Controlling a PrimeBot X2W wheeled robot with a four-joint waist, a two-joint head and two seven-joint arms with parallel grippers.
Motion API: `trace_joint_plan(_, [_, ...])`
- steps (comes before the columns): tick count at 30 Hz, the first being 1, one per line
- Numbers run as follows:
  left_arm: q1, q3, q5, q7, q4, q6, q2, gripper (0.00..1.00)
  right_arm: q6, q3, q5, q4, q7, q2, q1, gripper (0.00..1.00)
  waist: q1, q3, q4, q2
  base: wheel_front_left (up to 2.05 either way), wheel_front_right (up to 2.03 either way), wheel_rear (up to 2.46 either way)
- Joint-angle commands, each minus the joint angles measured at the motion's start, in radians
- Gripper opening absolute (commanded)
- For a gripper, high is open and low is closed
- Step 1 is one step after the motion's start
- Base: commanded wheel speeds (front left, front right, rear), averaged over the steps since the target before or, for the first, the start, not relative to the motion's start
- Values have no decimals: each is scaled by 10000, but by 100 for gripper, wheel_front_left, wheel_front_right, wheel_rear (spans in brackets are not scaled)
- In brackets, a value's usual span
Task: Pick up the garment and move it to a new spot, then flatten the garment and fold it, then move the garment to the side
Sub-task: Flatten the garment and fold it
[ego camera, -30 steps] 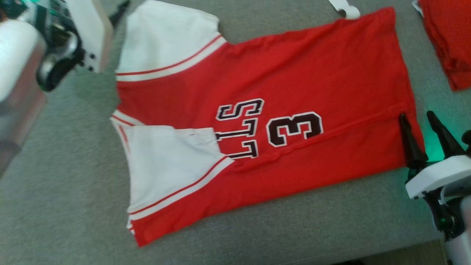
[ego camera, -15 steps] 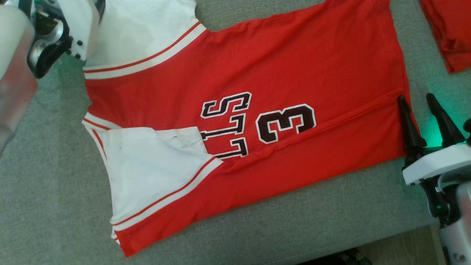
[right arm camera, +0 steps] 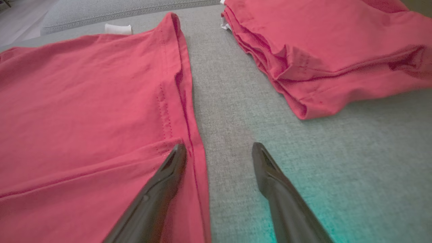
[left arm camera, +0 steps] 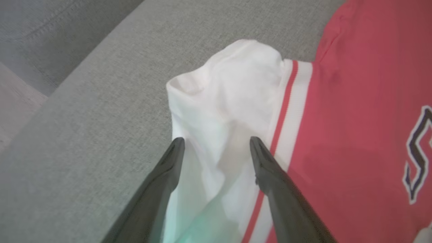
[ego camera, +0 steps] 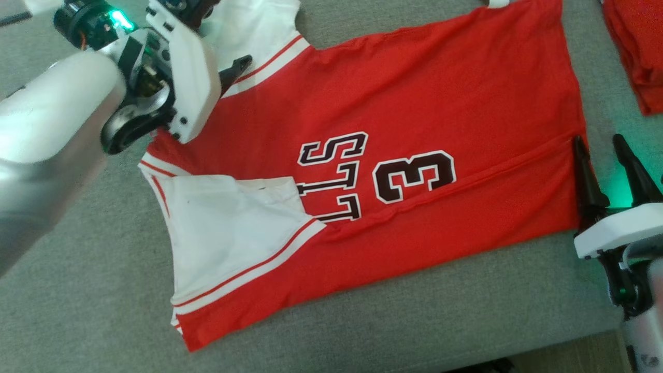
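I should next use my right gripper to grab the jersey by its red hem edge, where the layers end. The jersey's red body lies flat on the cushion.
The garment is a red jersey with white sleeves and a dark "3", spread flat on the grey cushion; its near long side is folded over along a crease. My left gripper hangs open over the far white sleeve, fingertips apart with nothing between them. In the head view one of its fingers pokes out past the white wrist housing. My right gripper is open astride the jersey's hem, the left finger over red cloth and the right finger over bare cushion.
A second folded red garment lies to the right of the hem, across a strip of bare cushion. A small white tag sits past the jersey's far corner. The cushion's front edge and floor are at the bottom right.
The head camera has shifted. My left arm has swung in from the left edge and now hangs over the far white sleeve. The right gripper stays at the hem.
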Motion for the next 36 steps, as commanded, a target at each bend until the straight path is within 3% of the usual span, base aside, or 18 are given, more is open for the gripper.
trace_joint_plan(1, [-546,375,251,-200,-229,-14,493,100,-7,175,-73,-132,-8,-100,315,100,1,-57,64,0,0,0,0])
trace_joint_plan(5, [-761,412,686,-1037,-58,-14,520,100,-7,312,-70,-170,39,-68,269,100,1,-100,117,0,0,0,0])
trace_joint_plan(12, [-915,205,885,-1683,365,-15,257,100,-7,433,-3,-103,-22,-83,241,100,1,-65,36,0,0,0,0])
trace_joint_plan(16, [-989,-131,1547,-1869,45,-15,197,100,-7,424,39,-1,-112,-78,277,100,1,-38,-16,0,0,0,0])
trace_joint_plan(24, [-866,-309,2935,-1552,-316,-15,92,100,-7,543,10,133,-229,-17,91,100,1,68,-80,0,0,0,0])
trace_joint_plan(32, [-606,-314,3522,-1315,-445,-15,174,100,-7,597,74,226,-356,-54,-40,100,1,178,-142,0,0,0,0])
trace_joint_plan(34, [-635,-315,3709,-1333,-421,-15,188,87,-7,581,84,263,-382,-72,-44,100,1,189,-130,0,0,0,0])
trace_joint_plan(36, [-686,-315,3844,-1346,-366,-15,197,60,-7,564,97,292,-393,-76,-50,100,1,192,-116,0,0,0,0])
